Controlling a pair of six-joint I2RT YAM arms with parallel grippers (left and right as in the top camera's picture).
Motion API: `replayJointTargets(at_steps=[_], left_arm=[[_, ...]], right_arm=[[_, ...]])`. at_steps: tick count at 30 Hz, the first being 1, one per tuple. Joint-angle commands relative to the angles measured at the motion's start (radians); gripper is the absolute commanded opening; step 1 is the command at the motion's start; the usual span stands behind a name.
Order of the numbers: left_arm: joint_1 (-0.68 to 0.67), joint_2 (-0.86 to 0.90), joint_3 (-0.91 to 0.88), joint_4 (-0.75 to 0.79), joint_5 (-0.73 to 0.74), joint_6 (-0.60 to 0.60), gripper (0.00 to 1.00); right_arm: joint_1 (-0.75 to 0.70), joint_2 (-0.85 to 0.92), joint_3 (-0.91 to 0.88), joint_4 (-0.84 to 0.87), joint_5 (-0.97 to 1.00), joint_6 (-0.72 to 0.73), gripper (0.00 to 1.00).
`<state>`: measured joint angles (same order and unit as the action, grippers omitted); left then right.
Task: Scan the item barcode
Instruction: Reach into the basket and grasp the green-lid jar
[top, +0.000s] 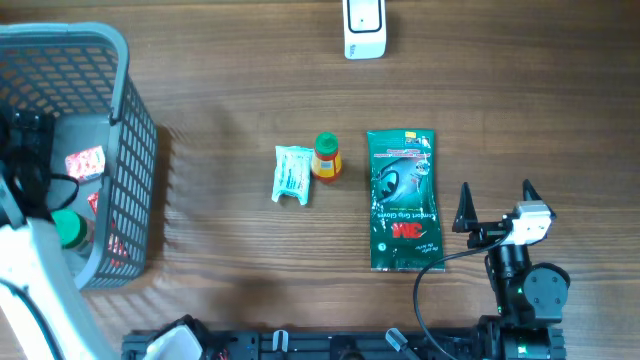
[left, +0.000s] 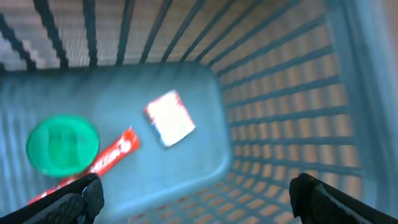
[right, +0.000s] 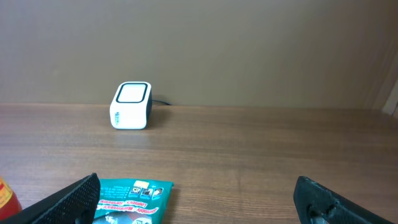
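Observation:
The green-capped item should be picked up next from above with my left gripper, by its end with the cap (top: 69, 229) (left: 63, 145), so its body stays uncovered to scan the barcode.
The white barcode scanner (top: 364, 30) stands at the table's far edge and also shows in the right wrist view (right: 131, 106). Three items lie mid-table: a white-green packet (top: 292, 175), a small yellow bottle with a green cap (top: 326, 157) and a green glove pack (top: 402, 200). My right gripper (top: 495, 205) rests open just right of the glove pack (right: 130, 196), holding nothing. My left gripper (left: 198, 199) hangs open inside the blue basket (top: 135, 150), empty, above a pink-white packet (left: 170, 118), a red bar (left: 106, 158) and a green-capped item (left: 62, 144).
The basket's slatted walls (left: 292, 106) close in round the left gripper on all sides. The left arm (top: 30, 250) reaches in from the near left corner. A black cable (top: 430, 300) runs beside the right arm's base.

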<state>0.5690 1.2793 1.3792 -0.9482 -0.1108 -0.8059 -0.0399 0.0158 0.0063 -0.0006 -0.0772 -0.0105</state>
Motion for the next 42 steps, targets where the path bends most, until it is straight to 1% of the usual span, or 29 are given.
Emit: replayJointTargets(at_steps=[1, 4, 5, 6, 8, 9, 10, 14, 17, 25, 34, 42], left_arm=[[0.012, 0.090, 0.003, -0.019, 0.081, -0.046, 1.00], [0.013, 0.158, 0.003, -0.026, 0.076, -0.042, 1.00], [0.014, 0.172, 0.003, -0.038, 0.076, -0.074, 1.00], [0.018, 0.185, 0.003, -0.061, 0.074, -0.145, 1.00], [0.029, 0.203, 0.003, -0.126, 0.057, -0.320, 1.00], [0.039, 0.209, 0.003, -0.170, 0.053, -0.438, 1.00], [0.048, 0.213, 0.002, -0.196, 0.050, -0.511, 1.00], [0.084, 0.213, -0.001, -0.282, -0.020, -0.755, 1.00], [0.109, 0.218, -0.001, -0.327, -0.056, -0.875, 1.00], [0.148, 0.298, -0.001, -0.325, -0.055, -0.908, 1.00], [0.197, 0.397, -0.001, -0.303, -0.056, -0.908, 1.00], [0.202, 0.468, -0.001, -0.283, -0.072, -0.908, 1.00]], right_arm=[[0.003, -0.002, -0.001, 0.002, 0.013, -0.013, 1.00], [0.003, -0.002, -0.001, 0.002, 0.013, -0.013, 1.00], [0.003, -0.002, -0.001, 0.002, 0.013, -0.013, 1.00], [0.003, -0.002, -0.001, 0.002, 0.014, -0.013, 1.00], [0.003, -0.002, -0.001, 0.002, 0.013, -0.013, 1.00], [0.003, -0.002, -0.001, 0.002, 0.013, -0.013, 1.00], [0.003, -0.002, -0.001, 0.002, 0.013, -0.013, 1.00], [0.003, -0.002, -0.001, 0.002, 0.013, -0.013, 1.00], [0.003, -0.002, -0.001, 0.002, 0.013, -0.013, 1.00], [0.003, -0.002, -0.001, 0.002, 0.013, -0.013, 1.00], [0.003, -0.002, -0.001, 0.002, 0.013, -0.013, 1.00], [0.003, -0.002, -0.001, 0.002, 0.013, -0.013, 1.00]])
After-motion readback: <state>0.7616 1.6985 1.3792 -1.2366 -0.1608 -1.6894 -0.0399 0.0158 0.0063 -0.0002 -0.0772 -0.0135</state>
